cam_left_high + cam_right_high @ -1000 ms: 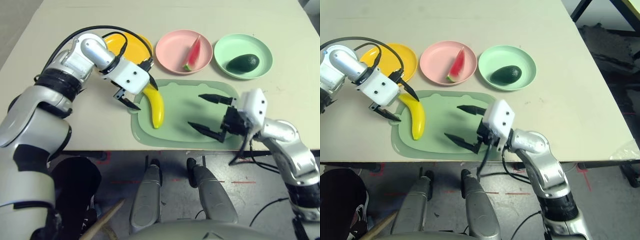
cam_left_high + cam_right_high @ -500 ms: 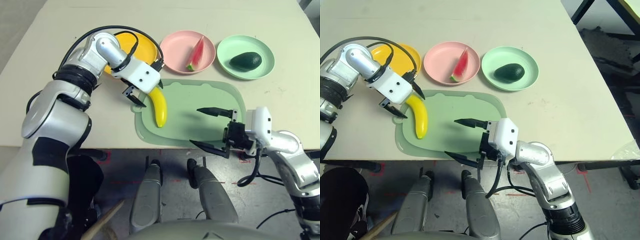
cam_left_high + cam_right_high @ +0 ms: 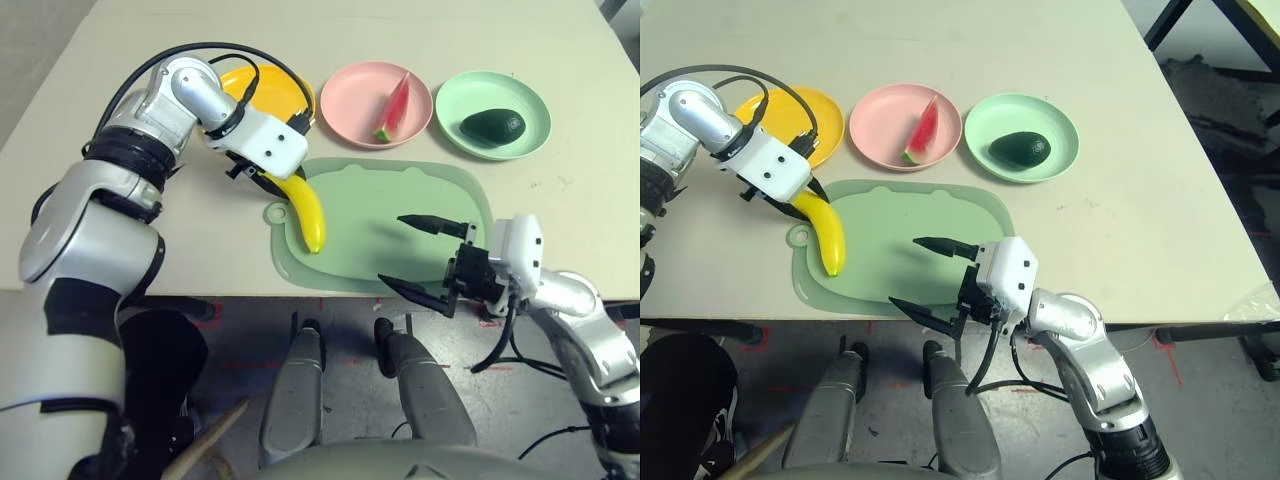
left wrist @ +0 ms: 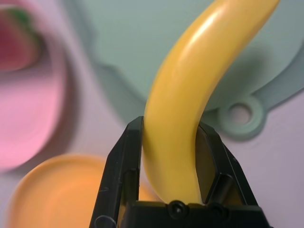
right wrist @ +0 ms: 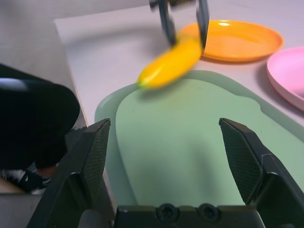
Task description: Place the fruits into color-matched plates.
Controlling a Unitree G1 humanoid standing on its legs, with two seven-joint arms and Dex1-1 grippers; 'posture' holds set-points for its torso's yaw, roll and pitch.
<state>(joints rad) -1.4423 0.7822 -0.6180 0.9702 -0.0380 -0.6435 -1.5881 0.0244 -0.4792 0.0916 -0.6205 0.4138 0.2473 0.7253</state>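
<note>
My left gripper should move the yellow banana about 12 cm across, over the plate, and lower it about 4 cm next, before releasing it, since the banana hangs short of the yellow-orange plate [image 3: 278, 88] [image 4: 61, 194].
The yellow banana [image 3: 306, 209] is held slanted in the air above the left edge of the pale green cutting mat [image 3: 400, 195]. My left gripper [image 3: 267, 181] is shut on its upper end; in the left wrist view both fingers press the banana [image 4: 180, 118]. Just behind it sits the yellow-orange plate [image 3: 278, 88], holding nothing. A watermelon wedge [image 3: 394, 106] rests in the pink plate [image 3: 350, 95], and the dark green avocado [image 3: 492, 126] in the mint green plate [image 3: 470, 95]. My right gripper [image 3: 392, 250] hangs open over the mat's front edge, nothing between its fingers.
The three plates stand in a row behind the mat. The table's front edge [image 3: 220, 296] runs just under the mat, with dark floor beyond. Black cables loop from my left wrist over the yellow-orange plate.
My left gripper has shut on the banana's upper end and swung it slightly left, toward the yellow-orange plate. The right gripper drew back to the mat's front edge a second ago and has since held still.
</note>
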